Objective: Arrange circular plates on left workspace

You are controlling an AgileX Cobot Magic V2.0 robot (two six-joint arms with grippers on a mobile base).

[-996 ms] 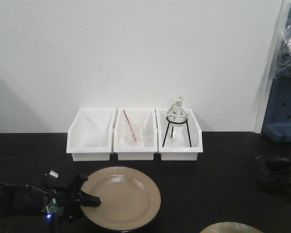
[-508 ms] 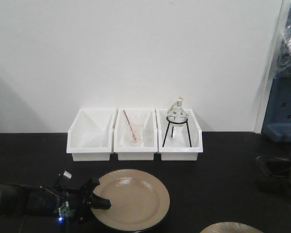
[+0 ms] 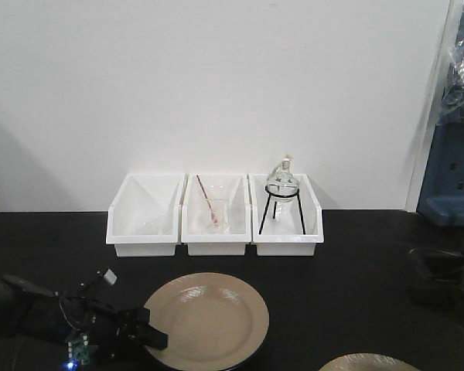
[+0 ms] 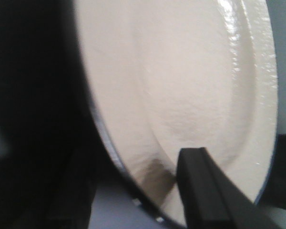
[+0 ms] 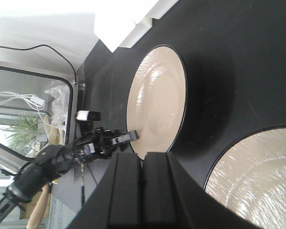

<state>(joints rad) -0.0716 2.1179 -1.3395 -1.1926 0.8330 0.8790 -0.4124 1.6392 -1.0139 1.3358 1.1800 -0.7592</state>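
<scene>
Next, my right gripper grabs the second circular plate, by its black rim (image 5: 212, 171), to arrange it with the plate that lies on the table at my open left gripper.
One circular plate (image 3: 207, 321), tan with a thin black rim, lies on the black countertop (image 3: 332, 263) in front of the bins. It also shows in the right wrist view (image 5: 157, 100) and fills the left wrist view (image 4: 190, 86). My left gripper (image 3: 151, 336) is open at this plate's left rim, with one black finger (image 4: 205, 191) over the tan face and the other beyond the rim. The second circular plate (image 3: 369, 362) is cut off by the bottom edge and shows more fully in the right wrist view (image 5: 257, 176). My right gripper (image 5: 142, 162) is shut and empty, above the countertop beside the second plate.
Three white bins (image 3: 214, 224) stand in a row against the back wall; the middle one holds a glass beaker with a red rod, the right one a round flask on a black tripod (image 3: 282, 197). A dark shape (image 3: 439, 277) sits at the right edge. A blue rack (image 3: 452, 178) stands far right.
The left gripper carried the plate a little to the right, then sank lower and closer to the front edge. The second plate and the right gripper have not moved.
</scene>
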